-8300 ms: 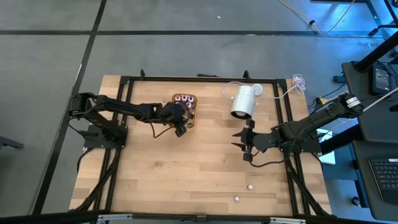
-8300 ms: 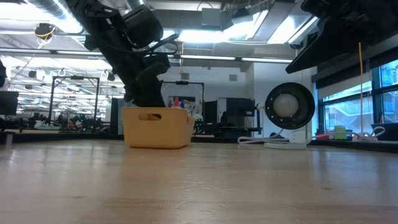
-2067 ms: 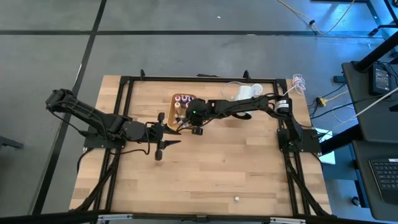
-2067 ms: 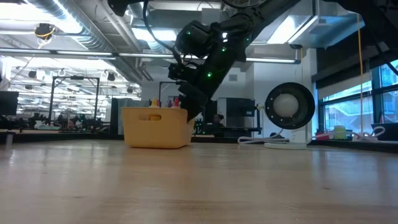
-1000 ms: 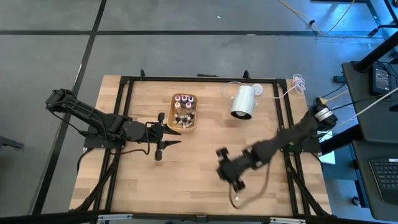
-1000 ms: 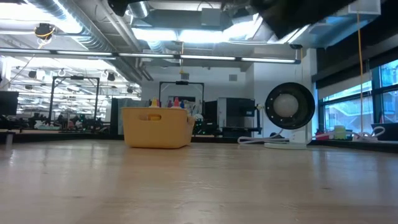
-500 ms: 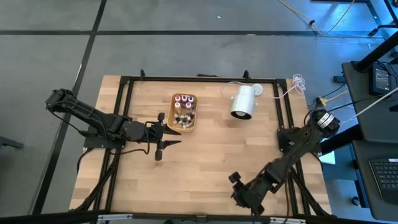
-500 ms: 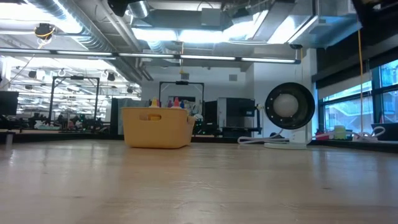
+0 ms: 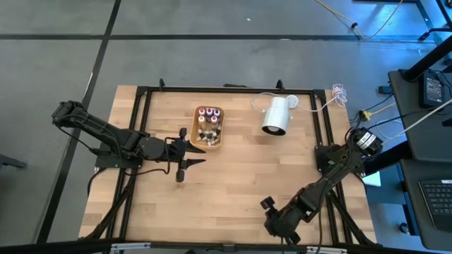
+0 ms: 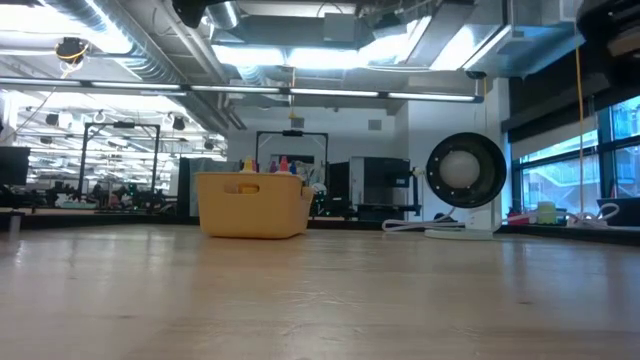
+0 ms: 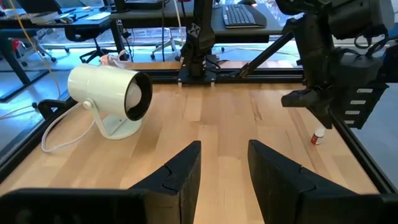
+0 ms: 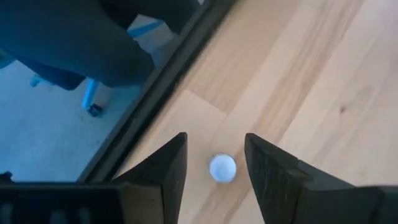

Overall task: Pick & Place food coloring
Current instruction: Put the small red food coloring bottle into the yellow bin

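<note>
My right fingers are above the white cap (image 12: 222, 168) and would miss; they should lower before closing.
Several food coloring bottles (image 9: 210, 123) stand in the orange tray (image 9: 197, 134) at the table's far middle; their tops (image 10: 265, 165) show over the tray wall (image 10: 252, 205). One lone bottle stands upright on the table near the near edge, with a white cap (image 12: 222, 168) and a red body (image 11: 318, 136). My right gripper (image 12: 214, 135) hangs over it, open and pointing down, with a finger on either side of the cap and a gap to each. In the high view the right gripper (image 9: 274, 224) hides this bottle. My left gripper (image 9: 198, 154) waits open beside the tray.
The large white cylinder lamp (image 9: 275, 115) with its cord lies at the far right. The black frame rail (image 12: 168, 87) runs close in front of the lone bottle, with floor beyond it. Bare wood lies between the tray and the right gripper. The left fingers (image 11: 186, 168) point across the table toward the right side.
My right gripper has swung from the table's middle toward the near edge and come to a halt over the lone bottle, which stays where it was. In the last half second it has hardly moved.
</note>
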